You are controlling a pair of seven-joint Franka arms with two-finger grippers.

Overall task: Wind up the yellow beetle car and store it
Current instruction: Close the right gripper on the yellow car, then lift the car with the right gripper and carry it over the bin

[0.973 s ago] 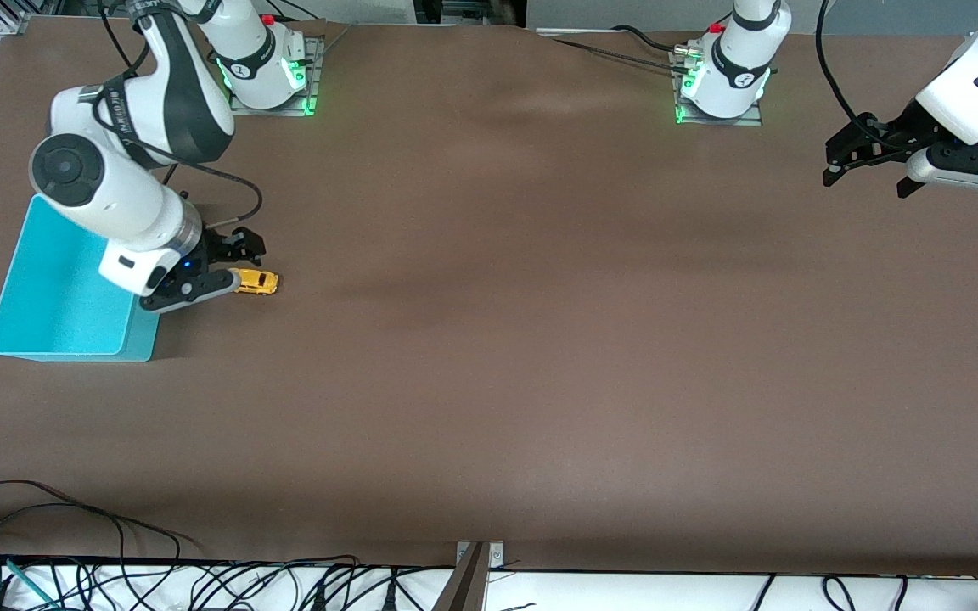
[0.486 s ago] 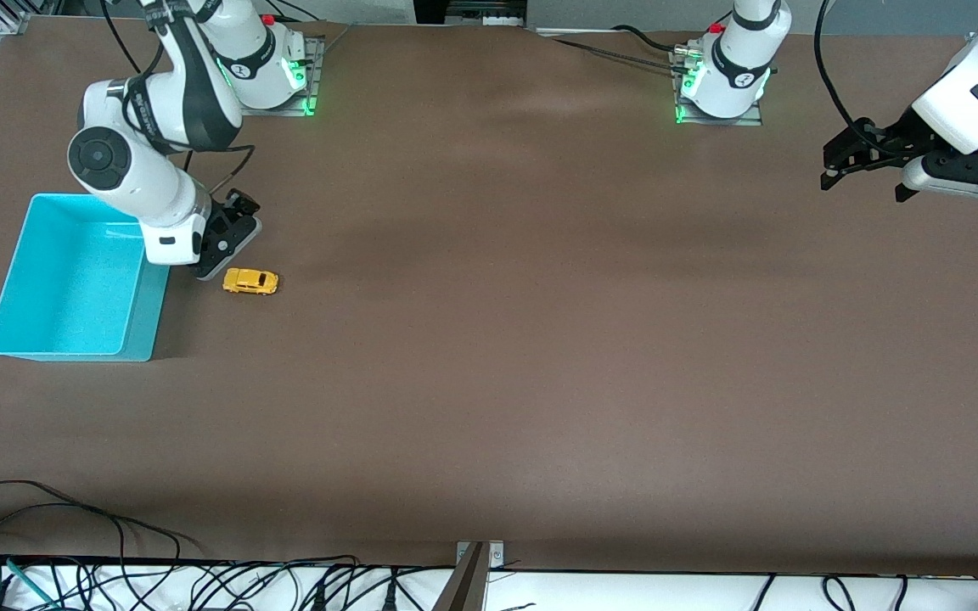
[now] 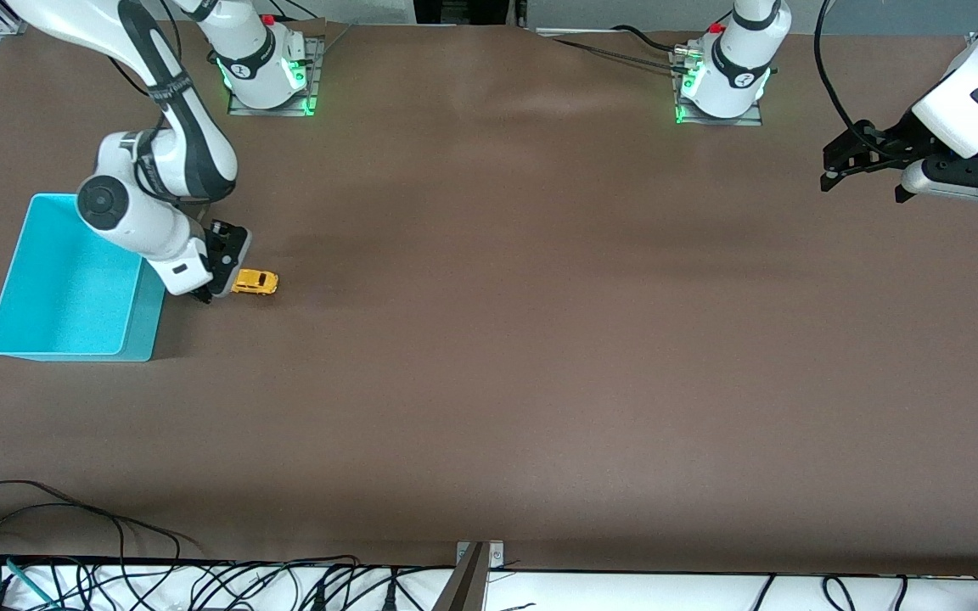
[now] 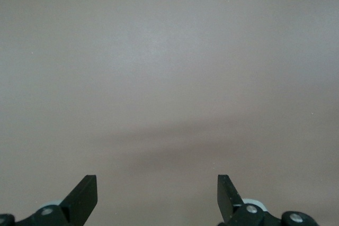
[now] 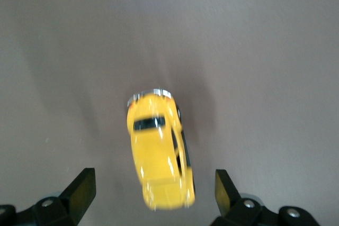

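The robot's right gripper should next take hold of the yellow beetle car [image 3: 255,282] by the car's sides at the doors, so that it can store the car in the turquoise bin.
The yellow beetle car [image 3: 255,282] stands on its wheels on the brown table, just beside the turquoise bin [image 3: 30,327] on the side toward the left arm's end. My right gripper [image 3: 216,290] is low over the car's end that faces the bin, open, with nothing held. In the right wrist view the car [image 5: 159,152] lies between the spread fingertips [image 5: 83,186], its end reaching in between them without touching. My left gripper [image 3: 867,176] hangs open and empty over bare table at the left arm's end and waits.
The turquoise bin is empty and stands at the right arm's end of the table. Cables [image 3: 158,581] run along the table's near edge. The two arm bases [image 3: 268,81] stand along the table's farther edge.
My right arm swung off the bin, then came down at the car's bin-side end. The car has not moved. The left arm has stayed almost still.
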